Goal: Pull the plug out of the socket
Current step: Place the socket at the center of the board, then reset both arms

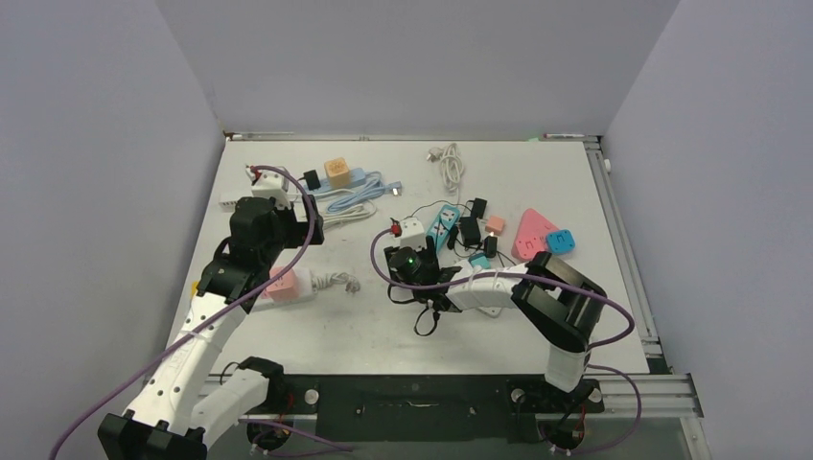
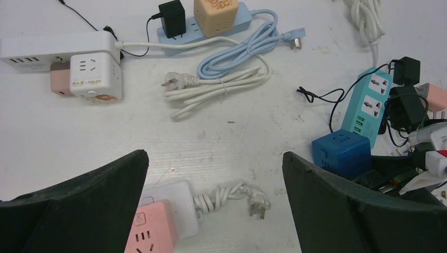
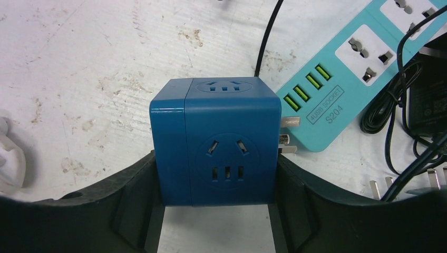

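Note:
I should open my right gripper now: the blue cube plug adapter [image 3: 221, 142] is above the flat table next to the end of the teal power strip, so the adapter would end up there.
My right gripper [image 3: 217, 182] is shut on a dark blue cube plug adapter [image 3: 221, 142], one finger on each side. Its metal prongs [image 3: 287, 149] stick out bare on the right, beside the end of a teal power strip [image 3: 363, 68]. In the top view the right gripper [image 1: 414, 264] sits at the table's middle, just left of the teal strip [image 1: 443, 225]. The left wrist view also shows the blue cube [image 2: 340, 153]. My left gripper [image 2: 213, 158] is open and empty above bare table, near a pink cube on a white socket [image 2: 153, 224].
A white strip with a white cube [image 2: 95, 76] and a light blue strip with a black charger and an orange cube [image 2: 211, 21] lie at the back left. Coiled cables [image 2: 221, 79] lie between. Black chargers [image 3: 421, 105], a pink triangular socket [image 1: 535, 233] and loose cords crowd the right.

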`<state>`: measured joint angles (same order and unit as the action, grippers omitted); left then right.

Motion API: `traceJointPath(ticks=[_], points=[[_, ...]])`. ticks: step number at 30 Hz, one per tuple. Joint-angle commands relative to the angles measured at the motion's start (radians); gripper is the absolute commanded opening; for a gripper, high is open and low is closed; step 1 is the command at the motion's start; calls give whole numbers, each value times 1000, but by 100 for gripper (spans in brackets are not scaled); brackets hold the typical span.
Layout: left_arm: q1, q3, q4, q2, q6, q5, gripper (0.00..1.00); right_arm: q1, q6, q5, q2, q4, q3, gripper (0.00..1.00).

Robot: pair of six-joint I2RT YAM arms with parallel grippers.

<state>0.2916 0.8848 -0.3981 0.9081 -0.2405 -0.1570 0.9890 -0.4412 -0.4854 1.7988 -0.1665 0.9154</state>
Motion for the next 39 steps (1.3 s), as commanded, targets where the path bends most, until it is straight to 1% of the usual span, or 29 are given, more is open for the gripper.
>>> traceJointPath(ticks=[1, 5, 7, 10, 12, 17, 22, 24, 26, 30, 34, 39], points=[[-5, 5, 52, -10, 15, 1, 96, -3, 5, -34, 20, -52, 11, 22], [-5, 2, 54, -14, 15, -7, 96, 3, -17, -15, 1, -20, 10, 52], [-5, 2, 54, -12, 15, -7, 96, 3, -26, -3, -17, -6, 5, 64], [-5, 3, 53, -9, 15, -6, 96, 3, -23, 19, -48, 16, 4, 77], [-5, 3, 51, -8, 15, -6, 96, 6, -12, 39, -71, 30, 1, 83], [-4, 3, 52, -9, 15, -12, 96, 16, 13, 80, -156, 59, -12, 94], [-5, -2, 55, -23, -1, -26, 96, 22, 27, 121, -282, 115, -24, 100], [-6, -5, 56, -31, -8, -42, 96, 13, 21, 131, -332, 141, -28, 94], [-6, -7, 57, -39, -13, -61, 96, -18, 12, 163, -375, 177, -29, 92], [-5, -20, 78, -69, -8, -61, 96, -160, -15, 247, -450, 256, -46, 91], [-2, -38, 107, -104, 11, -58, 96, -297, 6, 244, -547, 323, -88, 90], [13, -30, 120, -134, 0, -158, 96, -532, 37, 294, -704, 412, -131, 90]])
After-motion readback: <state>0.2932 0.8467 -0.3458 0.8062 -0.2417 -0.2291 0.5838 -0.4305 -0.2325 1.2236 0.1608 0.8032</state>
